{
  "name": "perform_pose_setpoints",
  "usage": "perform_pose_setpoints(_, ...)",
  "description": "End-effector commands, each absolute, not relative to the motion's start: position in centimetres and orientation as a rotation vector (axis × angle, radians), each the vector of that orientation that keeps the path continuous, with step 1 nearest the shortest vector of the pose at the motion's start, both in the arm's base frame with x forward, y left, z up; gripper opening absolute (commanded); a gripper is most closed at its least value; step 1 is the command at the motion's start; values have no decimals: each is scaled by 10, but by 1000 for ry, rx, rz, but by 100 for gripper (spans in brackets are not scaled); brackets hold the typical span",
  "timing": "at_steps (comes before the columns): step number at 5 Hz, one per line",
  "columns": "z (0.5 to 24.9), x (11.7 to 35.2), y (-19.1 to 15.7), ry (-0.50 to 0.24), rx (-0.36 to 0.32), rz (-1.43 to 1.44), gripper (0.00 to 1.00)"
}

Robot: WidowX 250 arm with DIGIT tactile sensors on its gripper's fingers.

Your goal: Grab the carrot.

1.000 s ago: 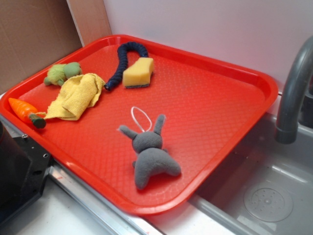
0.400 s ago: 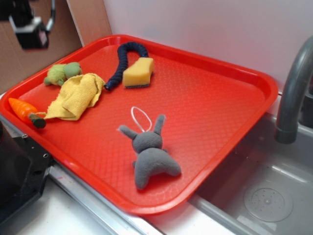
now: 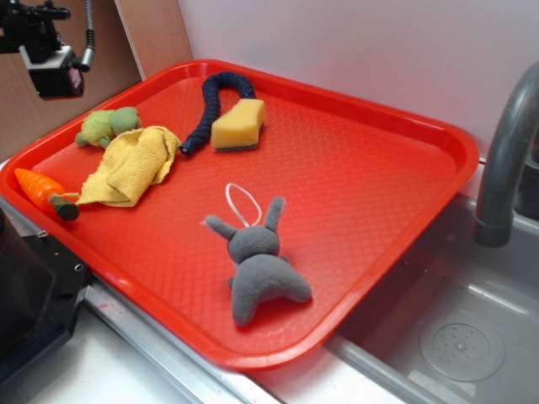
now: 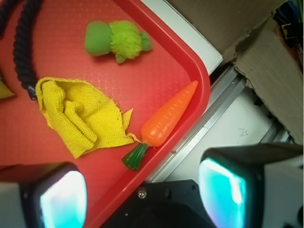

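Note:
The carrot is long and narrows to a thin tip, so I should next grab it with my gripper by its thick orange end (image 3: 48, 194) beside the stub (image 3: 64, 208).
The carrot (image 3: 40, 190) (image 4: 167, 116), bright orange with a dark green stub, lies against the left rim of the red tray (image 3: 354, 168), its stub touching a crumpled yellow cloth (image 3: 133, 165) (image 4: 80, 116). My gripper (image 3: 46, 46) hangs high above the tray's back left corner, well above the carrot. In the wrist view the gripper (image 4: 142, 199) is open, its two fingers wide apart at the bottom with nothing between them; the carrot lies just beyond the gap.
On the tray lie a light green plush toy (image 3: 105, 126) (image 4: 116, 40), a dark blue rope (image 3: 210, 105), a yellow sponge (image 3: 237, 124) and a grey plush bunny (image 3: 257, 261). A sink and grey faucet (image 3: 505, 160) stand right. A black block (image 3: 34, 295) sits below the carrot.
The gripper has come into view at the top left and moved almost straight down since 0.4 s ago. Nothing on the tray has moved.

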State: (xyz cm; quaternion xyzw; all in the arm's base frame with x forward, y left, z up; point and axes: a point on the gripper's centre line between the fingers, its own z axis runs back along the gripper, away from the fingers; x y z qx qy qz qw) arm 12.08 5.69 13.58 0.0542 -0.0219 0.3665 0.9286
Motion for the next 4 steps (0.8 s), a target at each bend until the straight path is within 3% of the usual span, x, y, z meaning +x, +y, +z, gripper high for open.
perform_pose_setpoints(1, 99, 110, 76, -56, 218, 909, 100)
perform_pose_setpoints(2, 67, 106, 90, 0, 236, 1105, 100)
perform_pose_setpoints(3, 49, 108, 92, -50, 241, 1219, 100)
perform_pose_setpoints(4, 34, 101, 101, -13, 245, 1241, 100)
